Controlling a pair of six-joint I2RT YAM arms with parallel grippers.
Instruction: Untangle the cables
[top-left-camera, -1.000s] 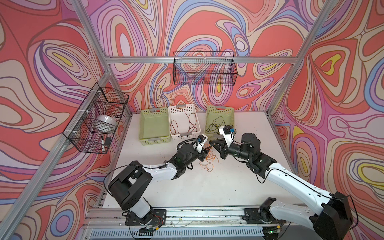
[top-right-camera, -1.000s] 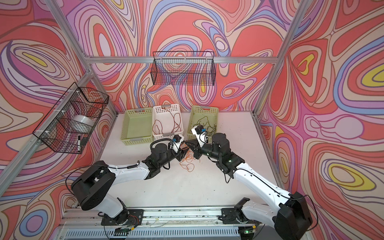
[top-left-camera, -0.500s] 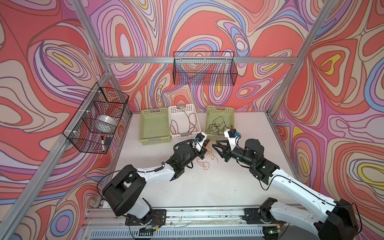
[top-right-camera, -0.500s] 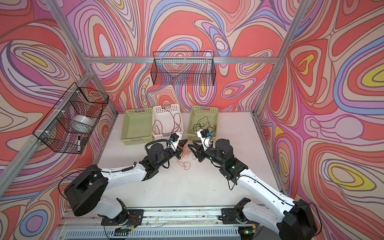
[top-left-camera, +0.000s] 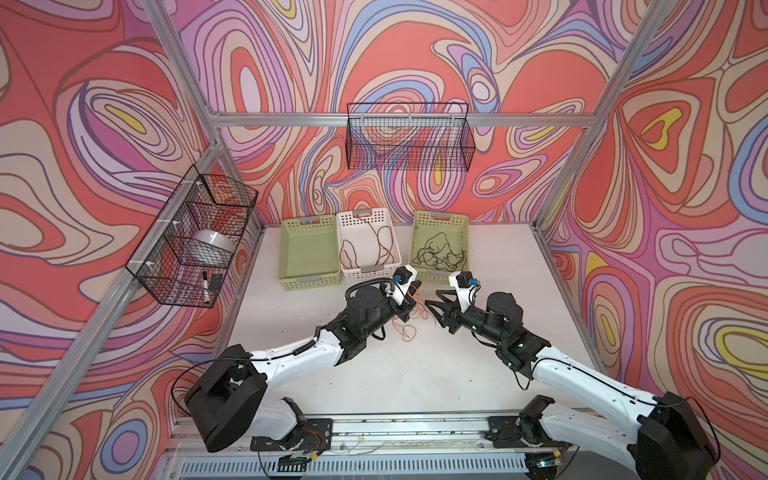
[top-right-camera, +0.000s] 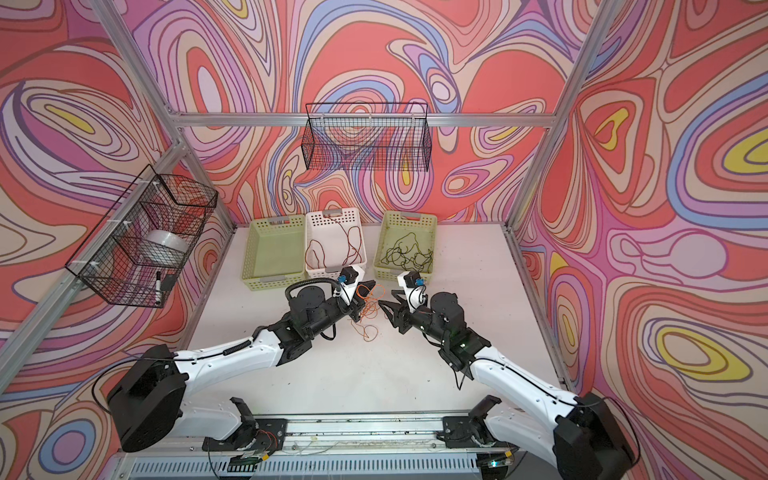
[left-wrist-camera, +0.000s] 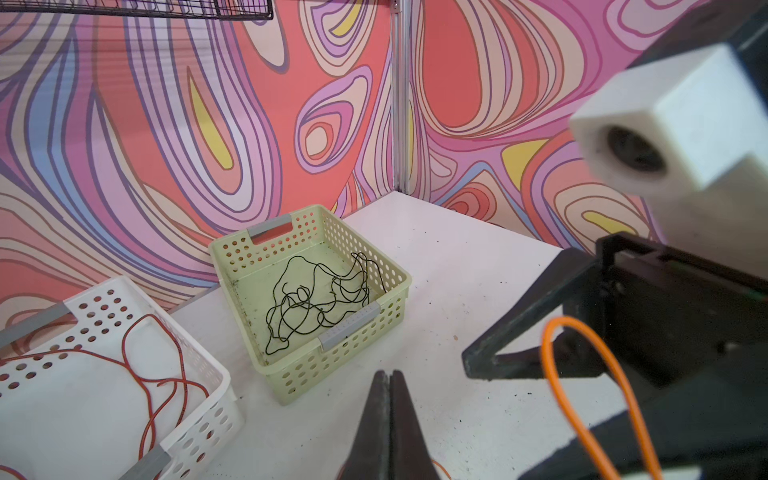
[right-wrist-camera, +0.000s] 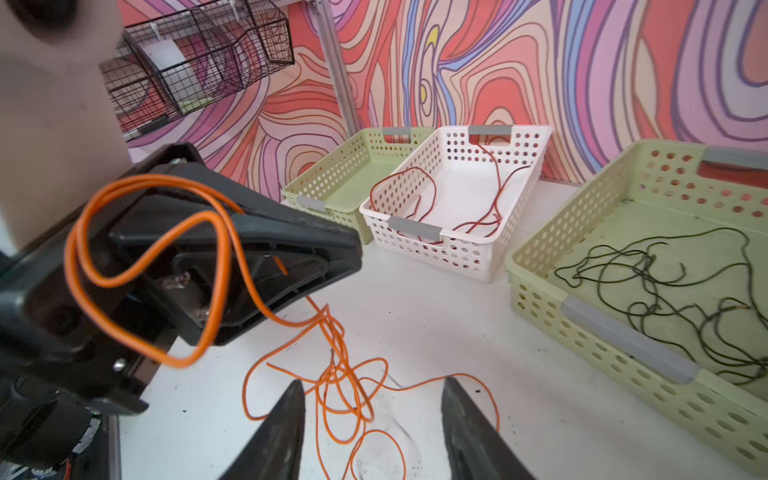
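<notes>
The part of the cable (top-left-camera: 417, 299) (right-wrist-camera: 318, 313) just beside the left gripper's fingers is next for my right gripper to grab, to untangle the loops and draw out the orange cable.
The orange cable (top-left-camera: 409, 330) lies in loose loops on the white table between my two grippers, and one strand rises to my left gripper (top-left-camera: 415, 286). That gripper is shut on the strand, and in the right wrist view more orange loops drape over its black jaws (right-wrist-camera: 353, 249). My right gripper (right-wrist-camera: 372, 388) is open and hovers just above the orange pile (right-wrist-camera: 332, 374), touching none of it. In both top views its tips (top-right-camera: 384, 299) face the left gripper (top-right-camera: 368, 289). The reddish-brown cable (top-left-camera: 343, 254) lies in the white basket. The black cable (top-left-camera: 440, 253) lies in the right green basket.
Three baskets line the back of the table: an empty green one (top-left-camera: 307, 249), the white one (top-left-camera: 361, 214) and the right green one (top-left-camera: 440, 216). Wire baskets hang on the back wall (top-left-camera: 409, 141) and the left wall (top-left-camera: 195, 241). Aluminium frame posts stand at the corners.
My left gripper has shut on the orange cable. My right gripper has opened, let go and moved down a little, and the two grippers are still close together.
</notes>
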